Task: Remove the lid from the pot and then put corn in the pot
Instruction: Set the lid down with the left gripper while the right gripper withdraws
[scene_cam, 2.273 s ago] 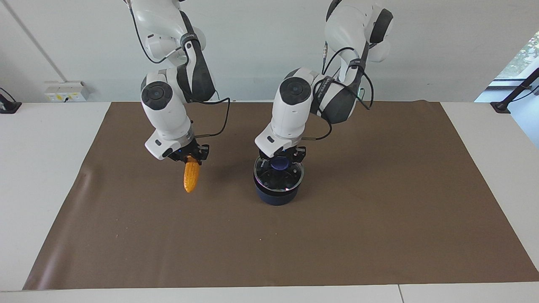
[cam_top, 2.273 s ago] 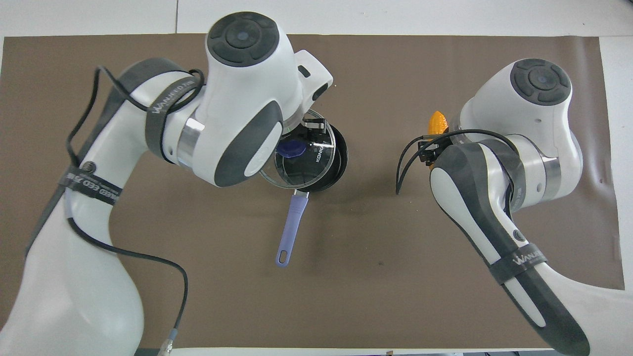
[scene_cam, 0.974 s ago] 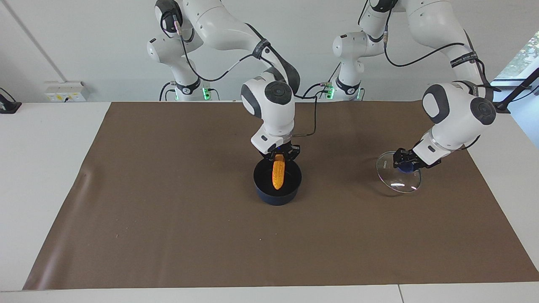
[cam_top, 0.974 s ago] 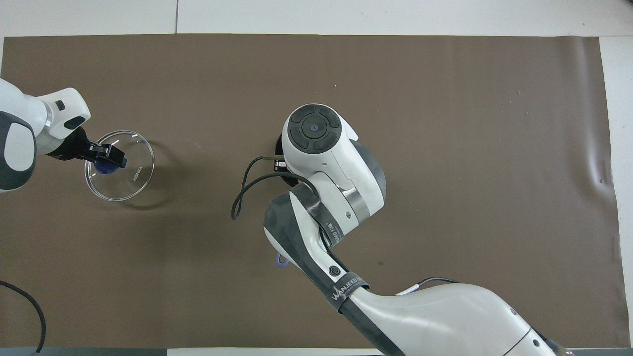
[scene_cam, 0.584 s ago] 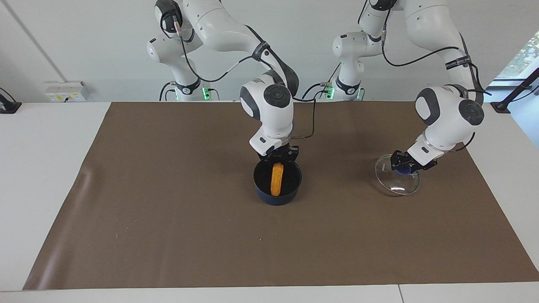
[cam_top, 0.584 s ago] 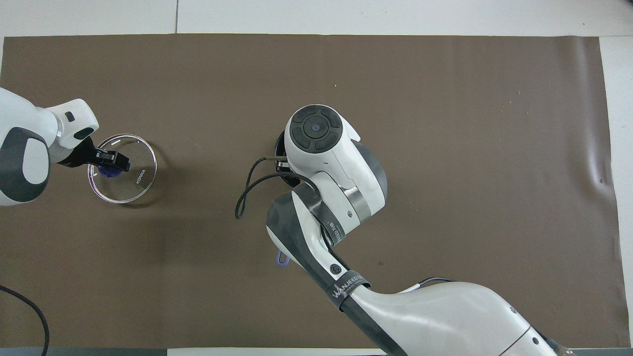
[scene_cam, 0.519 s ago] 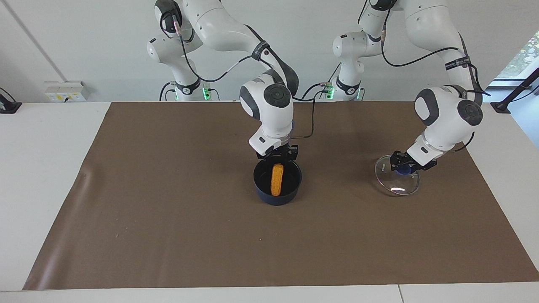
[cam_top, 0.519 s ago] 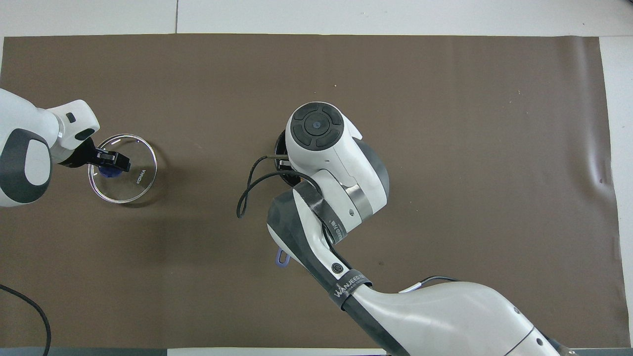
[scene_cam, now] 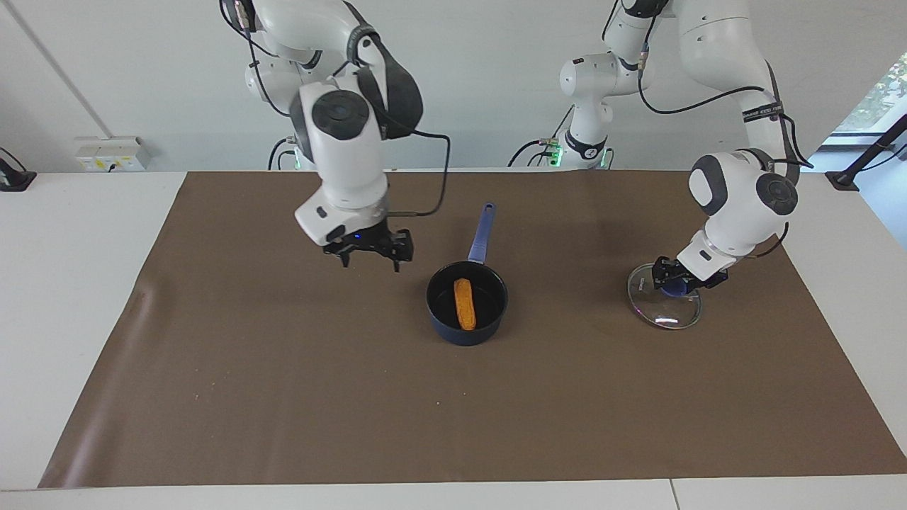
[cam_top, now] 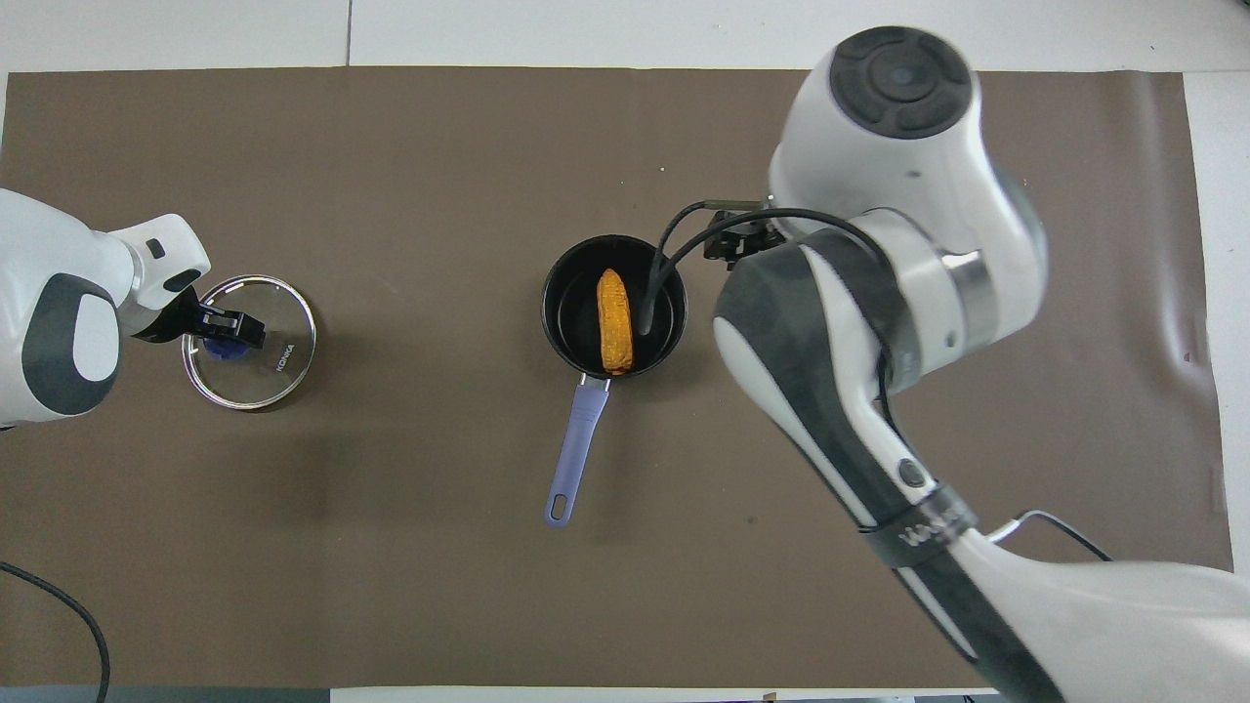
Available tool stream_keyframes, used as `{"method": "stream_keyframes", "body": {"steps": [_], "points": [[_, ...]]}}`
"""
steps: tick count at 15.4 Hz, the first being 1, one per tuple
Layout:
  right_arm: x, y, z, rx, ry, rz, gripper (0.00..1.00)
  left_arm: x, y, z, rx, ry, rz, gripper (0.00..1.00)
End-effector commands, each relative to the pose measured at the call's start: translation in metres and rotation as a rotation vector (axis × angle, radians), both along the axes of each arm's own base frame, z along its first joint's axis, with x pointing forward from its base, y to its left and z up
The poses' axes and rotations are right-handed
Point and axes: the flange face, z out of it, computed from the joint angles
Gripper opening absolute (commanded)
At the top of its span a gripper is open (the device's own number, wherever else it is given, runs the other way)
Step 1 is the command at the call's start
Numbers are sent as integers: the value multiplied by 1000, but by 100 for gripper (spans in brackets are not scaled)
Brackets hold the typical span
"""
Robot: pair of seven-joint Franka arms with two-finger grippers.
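Observation:
The glass lid (scene_cam: 666,313) is low at the brown mat under my left gripper's fingers and would rest there, so my left gripper needs to release it.
The navy pot (scene_cam: 465,333) stands mid-table with its lid off, its light blue handle (scene_cam: 481,234) pointing toward the robots. The corn (scene_cam: 464,303) lies inside it. In the overhead view the pot (cam_top: 550,303) and the corn (cam_top: 613,309) show too. My right gripper (scene_cam: 370,259) is open and empty, raised over the mat beside the pot toward the right arm's end. In the overhead view it (cam_top: 742,242) is mostly hidden under its own arm. My left gripper (scene_cam: 677,278) is shut on the blue knob of the glass lid (scene_cam: 666,313) (cam_top: 264,376), which is low at the mat toward the left arm's end.
A brown mat (scene_cam: 283,397) covers most of the white table (scene_cam: 64,283). The pot's handle (cam_top: 576,454) stretches toward the robots. A slight wrinkle in the mat lies near the right arm's end (scene_cam: 142,297).
My right gripper let go of the corn, which now lies in the pot, then rose and moved off toward the right arm's end. My left gripper carried the lid off the pot and lowered it to the mat.

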Motion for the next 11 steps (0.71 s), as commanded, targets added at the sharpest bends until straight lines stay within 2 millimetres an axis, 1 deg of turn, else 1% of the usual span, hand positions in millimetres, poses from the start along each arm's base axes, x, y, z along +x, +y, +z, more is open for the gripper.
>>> {"method": "stream_keyframes", "body": {"steps": [1,3,4,5,6,7,9,10,11], "points": [[-25,-63,52,1,12,29,100,-11,-3,7,22,-23,50,0],[-41,-116,75,10,41,48,100,-11,-4,7,22,-23,48,0],[-49,-139,79,14,57,56,100,-11,-4,7,22,-23,48,0],[-55,-154,80,19,76,76,100,-9,-3,9,24,-28,49,67],[-64,-162,81,23,92,88,100,-7,-1,12,29,-34,41,100],[-69,-167,74,25,109,82,100,-4,0,14,30,-40,41,100],[-83,-177,70,29,118,71,100,0,-1,22,30,-48,41,100],[-86,-182,66,31,125,66,100,3,-4,29,30,-58,38,100],[-85,-183,67,33,121,84,100,5,-5,33,30,-57,35,100]]}}
